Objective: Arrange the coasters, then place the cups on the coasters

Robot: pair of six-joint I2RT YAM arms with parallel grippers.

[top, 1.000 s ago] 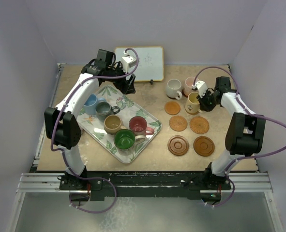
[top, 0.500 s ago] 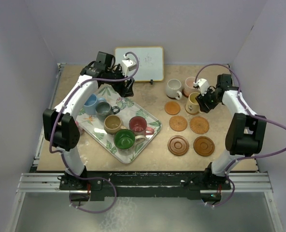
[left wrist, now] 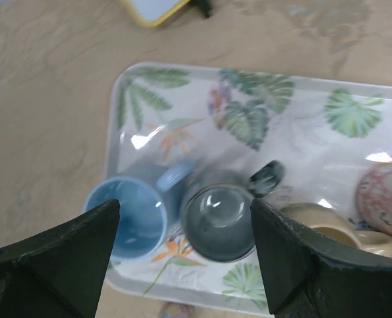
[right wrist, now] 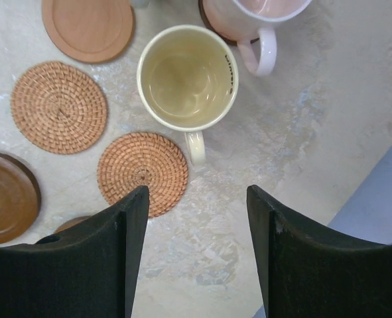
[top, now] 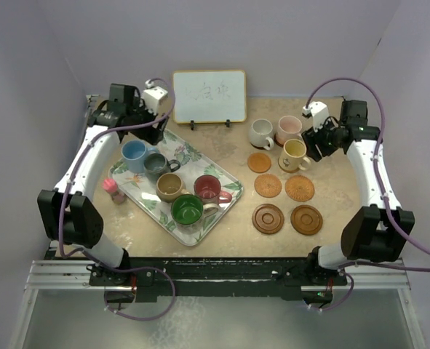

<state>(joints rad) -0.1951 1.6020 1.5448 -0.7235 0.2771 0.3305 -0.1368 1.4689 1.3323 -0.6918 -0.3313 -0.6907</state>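
Note:
The cup's handle should stay free for my right gripper, so my left gripper needs to reach the light blue cup and grab its side [top: 126, 155] opposite the handle.
My right gripper [top: 311, 147] [right wrist: 197, 199] is open over bare table, just back from the yellow cup [top: 295, 153] [right wrist: 188, 76], which stands free of it. A coaster edge shows under that cup. Behind it are the pink cup [top: 289, 129] [right wrist: 255, 13], on a dark coaster edge, and the off-white cup [top: 260, 133]. Bare coasters: one plain orange [top: 259, 161] [right wrist: 88, 26], two woven [top: 268, 185] [top: 299, 188], two dark brown [top: 268, 219] [top: 305, 219]. My left gripper [top: 155, 129] [left wrist: 184, 212] hangs open above the light blue cup [top: 133, 154] [left wrist: 132, 215] and grey cup [top: 156, 166] [left wrist: 219, 215].
The leaf-patterned tray [top: 225, 207] [left wrist: 182, 99] also holds the tan cup [top: 170, 186], red cup [top: 209, 187] and green cup [top: 187, 209]. A whiteboard [top: 209, 95] stands at the back. A small pink object [top: 114, 190] sits left of the tray.
My right gripper has opened, let go of the yellow cup and risen. My left arm has swung left to above the blue and grey cups.

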